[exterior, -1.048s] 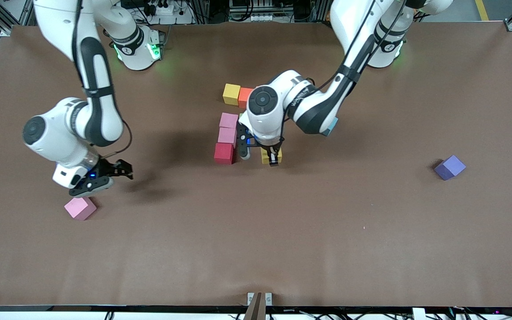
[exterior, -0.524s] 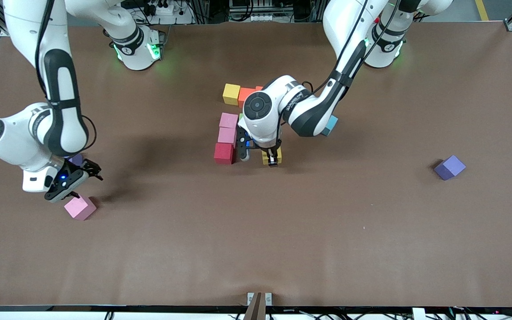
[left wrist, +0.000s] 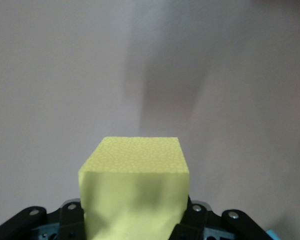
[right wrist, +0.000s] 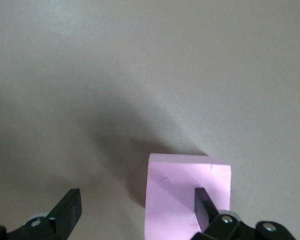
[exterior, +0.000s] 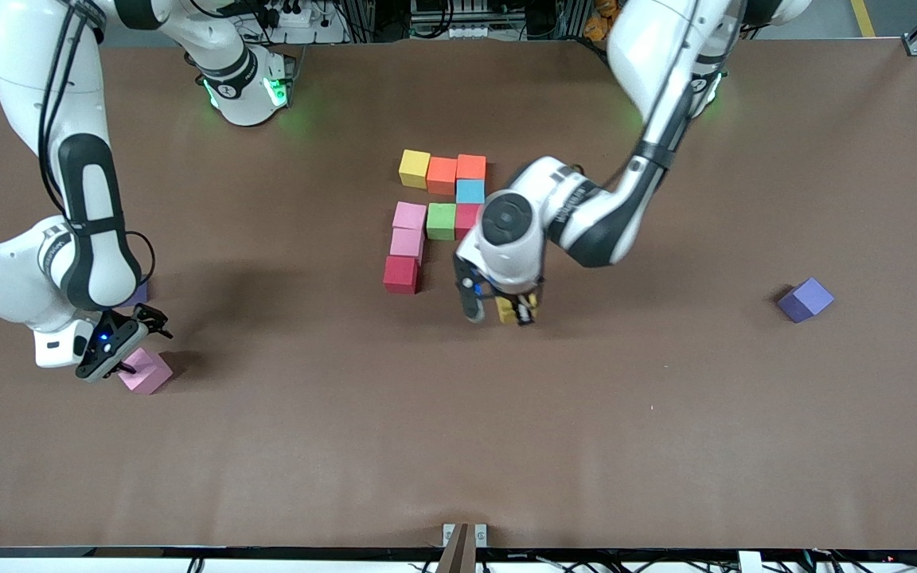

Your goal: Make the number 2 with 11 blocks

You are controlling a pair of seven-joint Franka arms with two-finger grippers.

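Observation:
It isn't time to close yet: one finger of my right gripper is over the pink block and the other is over bare table, so I need to first move the gripper about 4 cm sideways, toward the block, and lower it about 1 cm.
Several blocks lie edge to edge mid-table: yellow, orange and a second orange in a row, then light blue, green, red, two pink and a red one. My left gripper is shut on a yellow block over bare table, apart from that group. A lone pink block lies toward the right arm's end. My right gripper hangs open over its edge, one finger over the pink block, the other over bare table.
A purple cube lies toward the left arm's end of the table. Another purple cube peeks out from under the right arm's wrist. Wide brown table stretches between the blocks and the front edge.
The left arm has carried the yellow block away from the group, toward the front camera and its own end, uncovering green, blue and red blocks. The right gripper has come down onto the pink block's edge.

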